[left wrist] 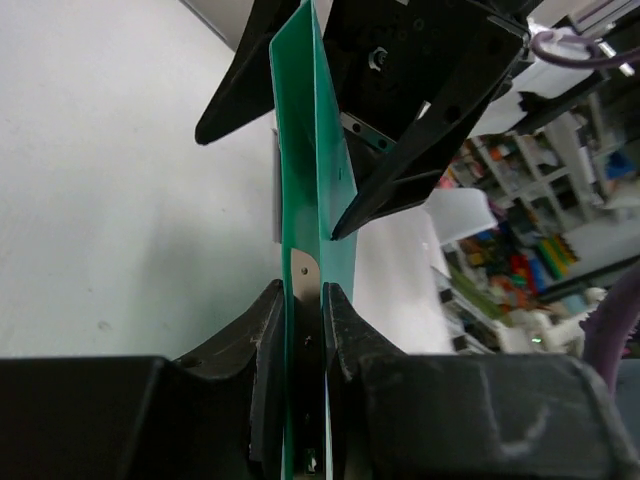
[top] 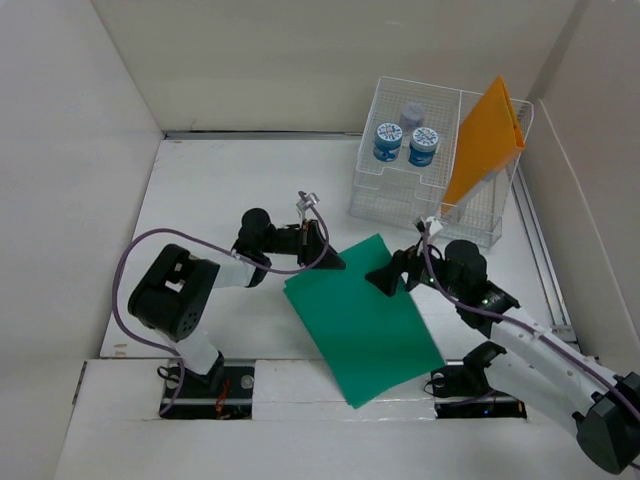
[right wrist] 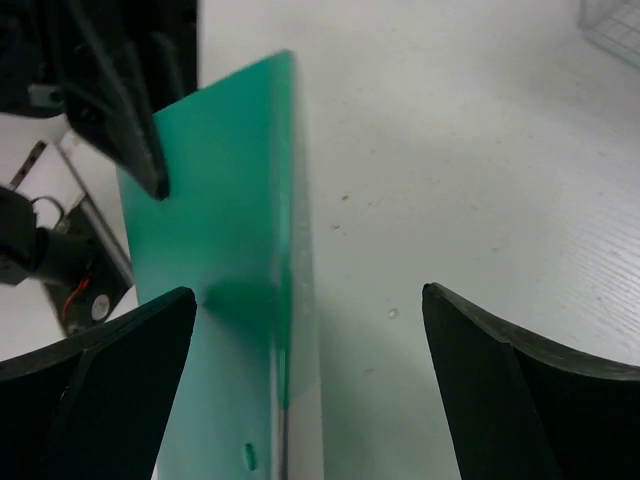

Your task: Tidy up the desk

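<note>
My right gripper needs to grab the green folder's raised right edge point(top: 380, 250) point(right wrist: 284, 318) next. The rest then stays free to slot upright into the rack.
A green folder point(top: 365, 320) lies slanted over the white desk point(top: 230, 190), reaching the near edge. My left gripper point(top: 328, 255) is shut on the middle of its far left edge and holds that edge raised; in the left wrist view the folder point(left wrist: 315, 190) runs edge-on between my shut fingers point(left wrist: 305, 300). My right gripper point(top: 385, 275) is open at the folder's right edge. In the right wrist view the open gripper point(right wrist: 310, 310) straddles the folder's edge point(right wrist: 285, 250) without touching it.
A white wire-mesh rack point(top: 400, 200) stands at the back right. It holds an upright orange folder point(top: 485, 140), two blue-labelled jars point(top: 388, 141) and a purple-lidded bottle point(top: 411, 115). Beige wall panels enclose the desk on three sides.
</note>
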Available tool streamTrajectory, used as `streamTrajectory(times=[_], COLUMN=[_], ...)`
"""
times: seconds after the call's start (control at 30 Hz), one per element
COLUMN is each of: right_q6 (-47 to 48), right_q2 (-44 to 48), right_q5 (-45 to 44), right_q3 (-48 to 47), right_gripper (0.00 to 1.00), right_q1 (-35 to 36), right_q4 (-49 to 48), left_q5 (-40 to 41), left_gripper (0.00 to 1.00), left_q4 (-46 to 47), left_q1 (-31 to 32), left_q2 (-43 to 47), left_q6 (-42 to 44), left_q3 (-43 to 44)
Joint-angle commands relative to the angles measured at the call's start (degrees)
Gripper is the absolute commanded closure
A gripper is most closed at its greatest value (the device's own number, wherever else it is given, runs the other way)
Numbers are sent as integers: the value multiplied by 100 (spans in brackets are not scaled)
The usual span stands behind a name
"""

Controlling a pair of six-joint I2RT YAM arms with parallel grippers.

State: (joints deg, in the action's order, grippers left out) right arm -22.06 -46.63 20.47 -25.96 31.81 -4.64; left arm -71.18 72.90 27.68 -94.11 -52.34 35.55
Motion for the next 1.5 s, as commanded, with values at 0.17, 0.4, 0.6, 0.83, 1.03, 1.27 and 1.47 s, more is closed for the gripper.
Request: streamTrajectory(times=[0.17,0.4,0.6,0.83,1.03,1.27,1.47], right_q6=[54,-9,-289,-491,-729,-107,132], right_q2=[-99,-1058,-1199,-1585,-1648,-559,487], right_q5=[2397,2576,2875,3164,3253,2323,741], right_q3=[55,-15,275,424,302,-776,-1798], right_gripper=[1,13,31,52,100,100,100], right_q1=[-17,378,431,431,431,431,484], right_q4=[-975,-1162,-1864,-2154,-2454,-847,367], left_q5=[-415,-318,-248,-212,-2,2240,5520], left_gripper=[100,100,100,100,100,20,1], left_q4=[4566,4557,4067,3846,2906,-841,-3894], left_q1=[-52,-52,-52,-52,0,-236,-237], left_q2=[-529,-284,59,296,551,2373,4546], left_q6=[-2026,-2114,-1781,-1579,-903,959,1489], left_q3=[365,435,321,338,260,311,1004])
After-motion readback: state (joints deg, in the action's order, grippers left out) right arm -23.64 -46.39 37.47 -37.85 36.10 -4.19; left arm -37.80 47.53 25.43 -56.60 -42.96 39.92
